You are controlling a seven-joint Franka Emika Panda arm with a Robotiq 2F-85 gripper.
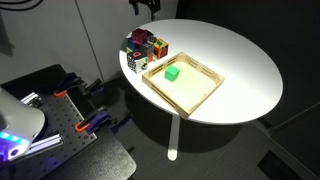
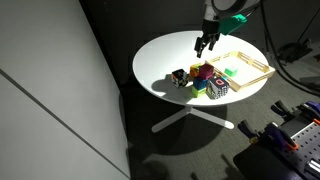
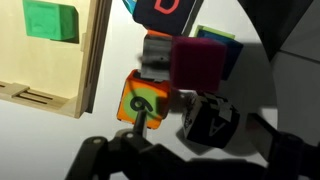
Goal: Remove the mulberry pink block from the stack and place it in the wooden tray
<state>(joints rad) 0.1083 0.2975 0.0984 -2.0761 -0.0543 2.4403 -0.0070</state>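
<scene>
My gripper grabs the opposite sides of the mulberry pink block (image 3: pixel 197 62) from above next, to place the block in the tray.
The stack (image 1: pixel 146 51) is a cluster of small cubes on the white round table, beside the wooden tray (image 1: pixel 205 88). It also shows in an exterior view (image 2: pixel 204 80). In the wrist view the mulberry pink block (image 3: pixel 197 62) sits on top of the cluster, above an orange cube (image 3: pixel 146 100) and a black lettered cube (image 3: pixel 210 121). A bright green cube (image 3: pixel 50 20) lies in the wooden tray (image 3: pixel 90 70). My gripper (image 2: pixel 205 43) hangs open and empty above the stack, touching nothing; it also shows at the frame top in an exterior view (image 1: pixel 145 9).
The table edge (image 1: pixel 262 108) curves round close in front of the tray. A dark cube with a red letter (image 3: pixel 165 12) lies at the far side of the cluster. Clamps and equipment (image 1: pixel 70 115) stand on the black platform beside the table.
</scene>
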